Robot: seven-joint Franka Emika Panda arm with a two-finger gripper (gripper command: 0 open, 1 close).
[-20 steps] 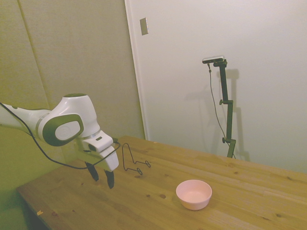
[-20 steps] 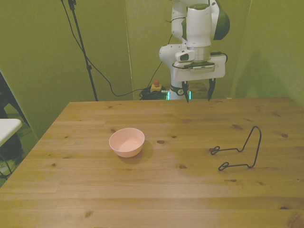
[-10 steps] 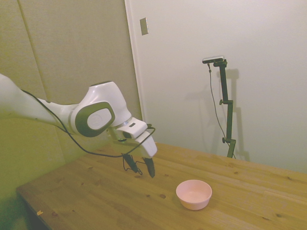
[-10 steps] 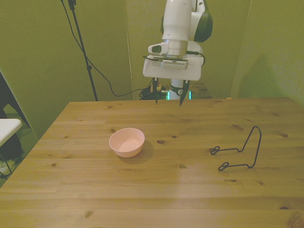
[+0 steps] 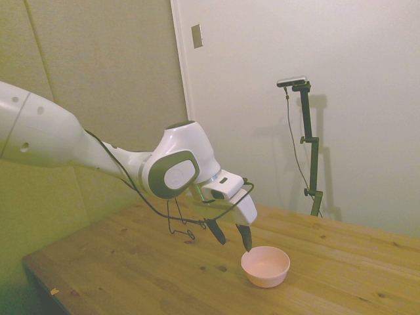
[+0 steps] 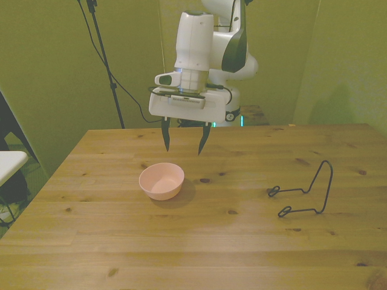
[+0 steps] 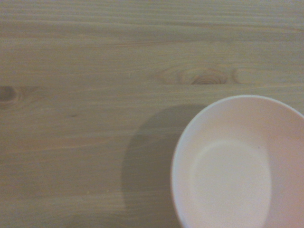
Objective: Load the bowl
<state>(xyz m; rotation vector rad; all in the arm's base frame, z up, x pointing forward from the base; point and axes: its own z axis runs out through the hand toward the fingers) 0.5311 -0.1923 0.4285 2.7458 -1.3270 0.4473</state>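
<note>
The bowl's round body is wide and slopes, so next I should grab the bowl with my gripper by its thin rim (image 6: 162, 164) (image 7: 190, 124), with one finger inside the bowl's open top.
The pale pink bowl (image 6: 161, 180) sits upright and empty on the wooden table (image 6: 199, 254), toward the front view's left. In the side view the bowl (image 5: 265, 266) is well in from the table's edges. The wrist view shows the bowl (image 7: 237, 166) from above with nothing inside. My gripper (image 6: 184, 140) hangs open above the table, just behind the bowl and slightly toward the front view's right, with nothing between its fingers. In the side view the gripper (image 5: 231, 237) is just left of the bowl's rim and above it.
A thin black wire rack (image 6: 305, 192) stands on the table at the front view's right, well apart from the bowl. In the side view the rack (image 5: 180, 226) is partly hidden behind my arm.
My arm has swung from the table's far edge toward the bowl, moving to the front view's left and lower. The gripper stays open. Bowl and rack have not moved.
</note>
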